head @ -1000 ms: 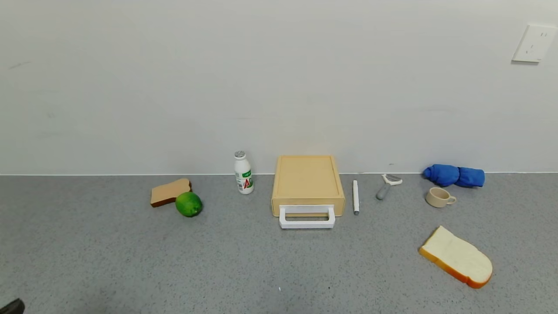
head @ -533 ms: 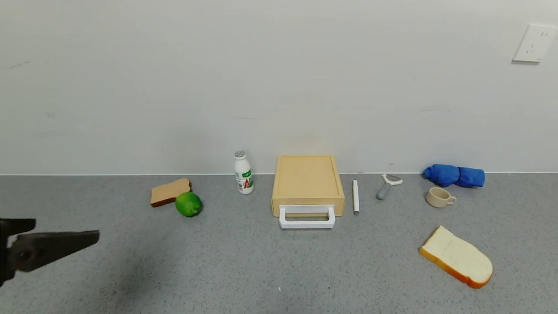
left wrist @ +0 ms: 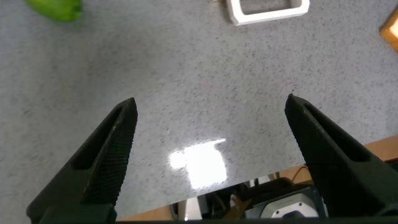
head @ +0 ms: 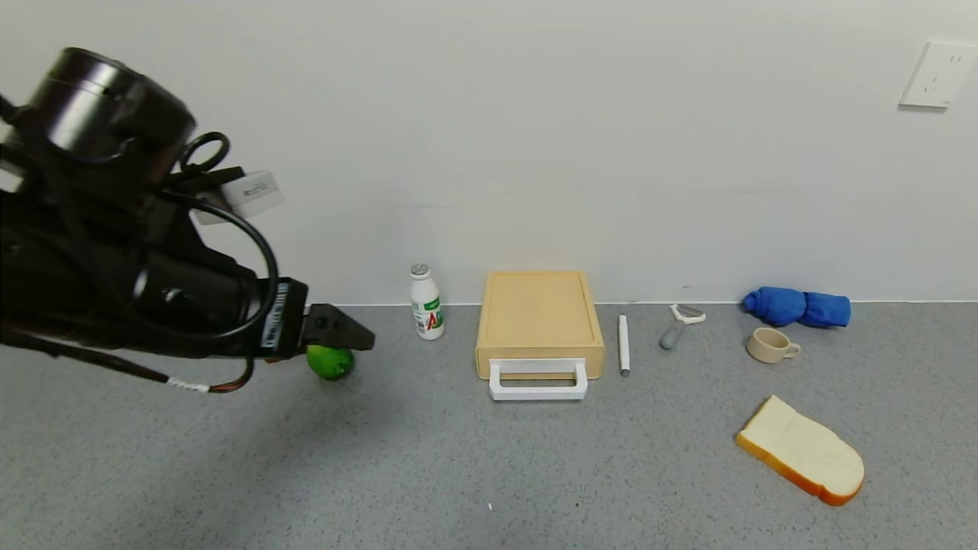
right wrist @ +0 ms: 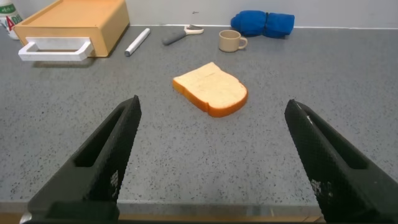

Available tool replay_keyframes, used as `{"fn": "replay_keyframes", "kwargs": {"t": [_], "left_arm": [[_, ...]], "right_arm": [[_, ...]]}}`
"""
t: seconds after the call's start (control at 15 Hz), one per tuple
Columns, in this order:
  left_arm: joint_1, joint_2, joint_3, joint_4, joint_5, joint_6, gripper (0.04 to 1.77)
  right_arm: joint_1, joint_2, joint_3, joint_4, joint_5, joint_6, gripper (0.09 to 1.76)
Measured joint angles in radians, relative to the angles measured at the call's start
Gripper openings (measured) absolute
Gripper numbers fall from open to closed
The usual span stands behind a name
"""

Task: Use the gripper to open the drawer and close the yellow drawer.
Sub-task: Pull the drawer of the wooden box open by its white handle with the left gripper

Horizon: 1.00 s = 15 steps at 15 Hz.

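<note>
My left gripper will next hook the drawer's white loop handle (head: 537,389) from inside with its fingers closed together, to pull the drawer open and push it closed.
The pale-yellow drawer (head: 539,317) sits at the back middle of the grey counter, its tray pushed in and its white loop handle (head: 538,380) facing me. My left gripper (head: 344,334) hangs above the counter to the left of the drawer, in front and to the right of the lime (head: 331,363), open and empty. In the left wrist view the left gripper (left wrist: 211,106) looks down on bare counter, with the handle (left wrist: 268,7) at the picture's edge. My right gripper (right wrist: 212,106) is open and empty, low near the counter's front edge; the drawer (right wrist: 74,22) and its handle (right wrist: 55,48) lie far off.
A white bottle (head: 426,303) stands just left of the drawer. A white pen (head: 623,345), a peeler (head: 677,324), a beige cup (head: 770,345) and a blue cloth (head: 798,308) lie to its right. A bread slice (head: 801,451) lies front right.
My left arm has risen from the lower left corner and swung in towards the lime, now hiding the brown toast. The drawer has not moved.
</note>
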Motion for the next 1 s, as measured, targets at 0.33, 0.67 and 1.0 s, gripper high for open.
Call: {"fn": "replay_keyframes", "kwargs": {"t": [0.33,0.67,1.0], "left_arm": [[-0.091,0.192,-0.136,0.001,0.036,-0.093,1.72],[-0.164,0.353,-0.294,0.061,0.072,-0.180,1.72],[-0.228,0.478,-0.420,0.115,0.090,-0.223,1.72]], "right_arm": [[0.000,0.000,0.000,0.000,0.000,0.000,1.70],[0.000,0.000,0.000,0.000,0.000,0.000,1.70],[0.000,0.000,0.000,0.000,0.000,0.000,1.70]]}}
